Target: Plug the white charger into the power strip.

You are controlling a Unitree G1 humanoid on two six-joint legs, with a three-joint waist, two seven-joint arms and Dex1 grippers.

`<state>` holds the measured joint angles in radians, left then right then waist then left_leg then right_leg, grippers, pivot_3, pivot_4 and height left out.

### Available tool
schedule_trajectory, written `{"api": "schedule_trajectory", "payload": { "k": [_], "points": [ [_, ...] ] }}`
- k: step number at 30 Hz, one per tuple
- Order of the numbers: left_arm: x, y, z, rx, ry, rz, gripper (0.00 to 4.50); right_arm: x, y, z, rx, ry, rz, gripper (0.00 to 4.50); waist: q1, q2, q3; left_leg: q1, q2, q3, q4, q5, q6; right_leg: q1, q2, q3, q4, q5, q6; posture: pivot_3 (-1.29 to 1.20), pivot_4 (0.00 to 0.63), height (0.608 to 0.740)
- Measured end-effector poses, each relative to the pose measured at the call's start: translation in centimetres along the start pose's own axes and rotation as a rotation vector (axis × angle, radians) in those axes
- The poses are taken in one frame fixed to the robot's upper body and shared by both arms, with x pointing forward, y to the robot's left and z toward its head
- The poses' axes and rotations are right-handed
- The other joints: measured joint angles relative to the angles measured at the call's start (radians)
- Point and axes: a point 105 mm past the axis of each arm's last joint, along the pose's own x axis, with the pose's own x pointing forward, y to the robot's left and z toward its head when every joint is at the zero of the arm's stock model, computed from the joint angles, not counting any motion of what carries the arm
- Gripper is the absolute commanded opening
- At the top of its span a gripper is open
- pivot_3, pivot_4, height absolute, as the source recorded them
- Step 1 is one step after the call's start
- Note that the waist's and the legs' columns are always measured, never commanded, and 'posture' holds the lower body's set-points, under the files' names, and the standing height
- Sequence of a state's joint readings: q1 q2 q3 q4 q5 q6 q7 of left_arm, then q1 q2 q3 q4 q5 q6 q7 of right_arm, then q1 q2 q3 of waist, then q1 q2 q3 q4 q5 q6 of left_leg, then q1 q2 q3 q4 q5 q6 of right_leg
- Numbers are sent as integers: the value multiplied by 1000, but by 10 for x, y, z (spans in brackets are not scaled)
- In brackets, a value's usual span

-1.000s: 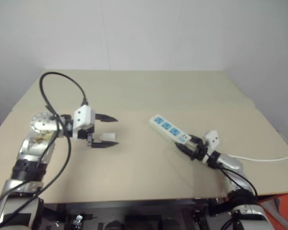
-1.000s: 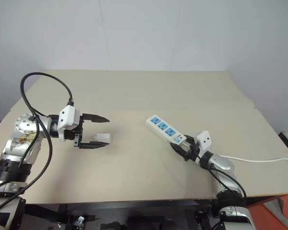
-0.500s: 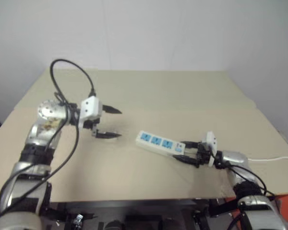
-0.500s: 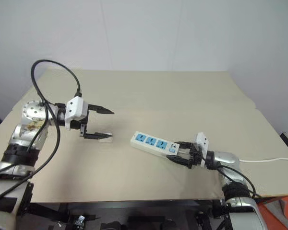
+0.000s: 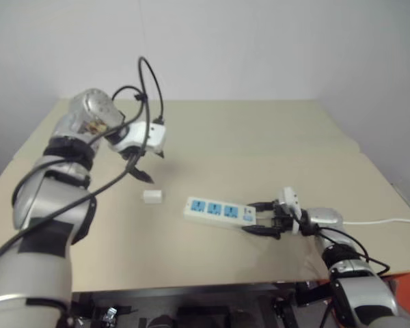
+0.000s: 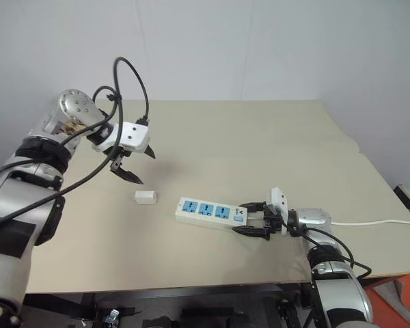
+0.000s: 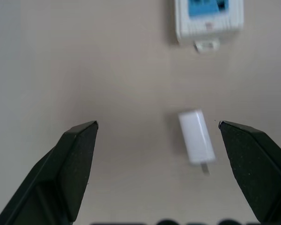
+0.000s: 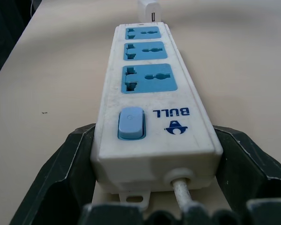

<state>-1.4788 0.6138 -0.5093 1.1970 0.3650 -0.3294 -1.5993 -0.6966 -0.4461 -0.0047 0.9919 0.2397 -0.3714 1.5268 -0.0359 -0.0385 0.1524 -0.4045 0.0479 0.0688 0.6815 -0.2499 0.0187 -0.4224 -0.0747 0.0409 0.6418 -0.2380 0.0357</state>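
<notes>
Next, my left gripper grabs the charger's two long flat sides, since a thin metal prong sticks out of one end of the white charger [image 7: 196,140].
The white charger [image 5: 152,196] lies alone on the tan table, a short way off the free end of the power strip [image 5: 217,210]; the left wrist view looks down on the charger [image 7: 196,140] and that strip end [image 7: 209,18]. My left gripper [image 5: 143,165] hangs open above and just behind the charger, pointing down, holding nothing. The strip lies flat, its three blue sockets facing up. My right gripper [image 6: 250,219] is shut on its switch end, one finger [image 8: 77,159] pressed against each long side of the strip [image 8: 150,108].
The strip's thin white cord [image 5: 386,222] trails to the table's right edge. The tan table [image 5: 260,137] stretches bare behind the strip, with a white wall beyond. A black cable [image 5: 147,82] loops above my left wrist.
My left gripper drew back from around the charger and tipped downward, leaving the charger on the table. My right gripper swung the strip left, so its free end now lies near the charger.
</notes>
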Motion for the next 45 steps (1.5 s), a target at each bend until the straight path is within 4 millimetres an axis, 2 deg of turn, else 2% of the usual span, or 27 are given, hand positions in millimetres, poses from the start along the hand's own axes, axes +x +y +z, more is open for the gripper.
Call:
{"api": "schedule_trajectory", "payload": {
  "k": [4,12,15,21,29,37,45],
  "points": [
    [18,-1,-5,1,166,-78,4500,2,-1,0,-22,11,-2,3408,-5,0,0,0,0,-1,0,0,0,0,0,0,3,0,0,0,150,740],
    [42,2,13,-60,164,-120,4500,3,-2,-1,-35,19,-9,3408,-8,0,0,0,0,-1,0,0,0,0,0,0,4,0,0,0,150,740],
    [45,0,17,-80,159,-140,4500,4,-2,0,-39,20,-9,3408,-9,0,0,0,0,-2,0,0,0,0,0,0,5,0,0,0,150,740],
    [46,1,10,-94,221,-126,4500,4,-2,-1,-39,21,-15,3408,-9,0,0,1,0,-2,0,0,0,0,0,0,5,0,0,0,150,740],
    [60,1,16,-123,222,-128,4500,7,-3,-1,-42,21,-27,3408,-12,0,0,1,0,-2,0,0,0,1,0,0,5,0,0,0,150,740],
    [72,-8,6,-154,250,-152,4500,7,-3,-2,-42,22,-34,3408,-11,0,0,2,0,-2,0,0,0,1,0,0,5,0,0,0,150,740],
    [77,-8,7,-157,250,-152,4500,7,-2,-2,-44,22,-35,3408,-11,0,0,2,0,-2,0,0,0,1,0,0,5,0,0,0,150,740]
  ]
}}
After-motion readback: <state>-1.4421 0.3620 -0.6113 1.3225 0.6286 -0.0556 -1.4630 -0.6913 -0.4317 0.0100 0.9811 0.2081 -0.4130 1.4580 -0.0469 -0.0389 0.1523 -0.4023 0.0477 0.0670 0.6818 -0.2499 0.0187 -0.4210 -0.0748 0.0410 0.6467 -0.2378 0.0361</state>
